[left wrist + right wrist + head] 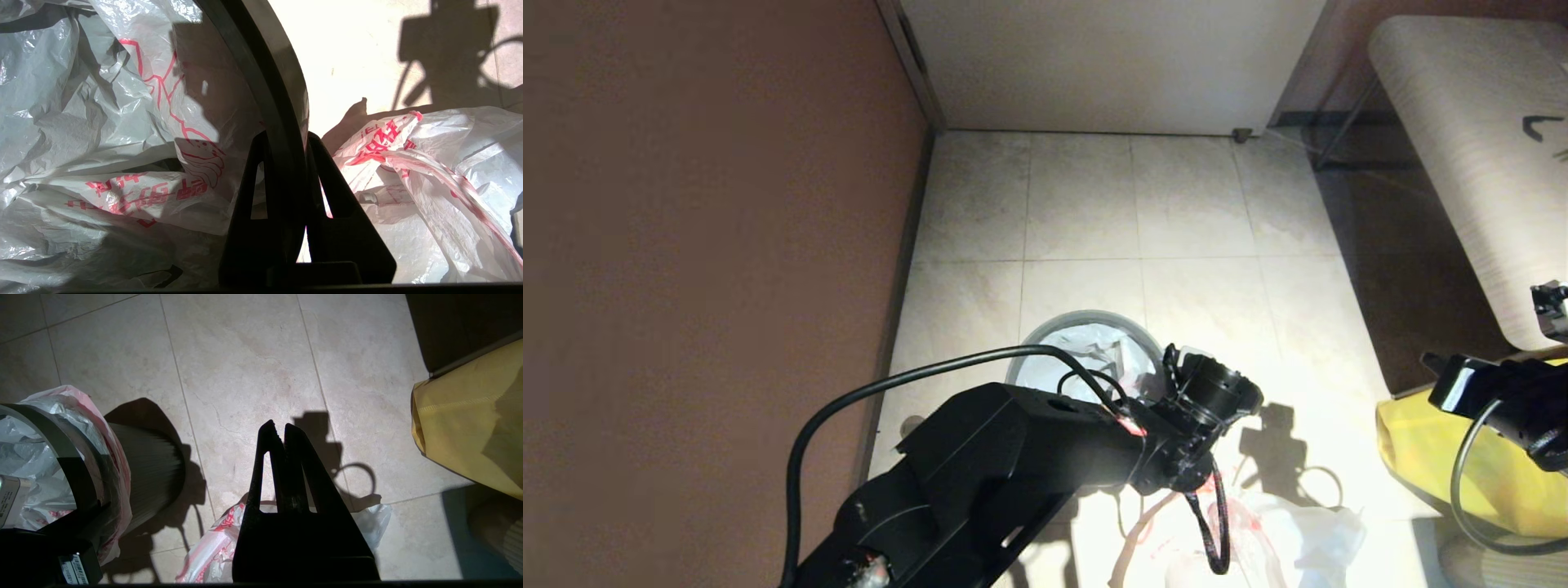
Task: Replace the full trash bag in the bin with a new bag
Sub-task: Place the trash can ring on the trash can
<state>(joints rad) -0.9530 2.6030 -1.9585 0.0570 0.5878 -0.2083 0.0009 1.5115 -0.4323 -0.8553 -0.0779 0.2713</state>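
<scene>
The grey hoop [1088, 315] sits down on the bin's rim over the folded bag and would stay seated there, so my left gripper needs to let go of the hoop.
The bin [1025, 347] stands on the tiled floor, a round grey pail with a ribbed wall [151, 469] and a grey hoop [53, 433] on its rim. A crumpled white bag with red print [102, 143] lines its inside and folds over the rim. My left gripper [286, 141] is shut on the bin's rim, one finger [249, 183] inside and the other [339, 192] outside. A second white bag with red print [1258, 531] lies on the floor beside the bin. My right gripper [278, 426] hangs shut and empty above that bag.
A large yellow bag [1437, 441] stands at the right, next to a pale upholstered seat [1462, 147]. A brown wall [703, 245] runs close along the bin's left side. Bare tiles [1135, 204] stretch behind the bin to a white door.
</scene>
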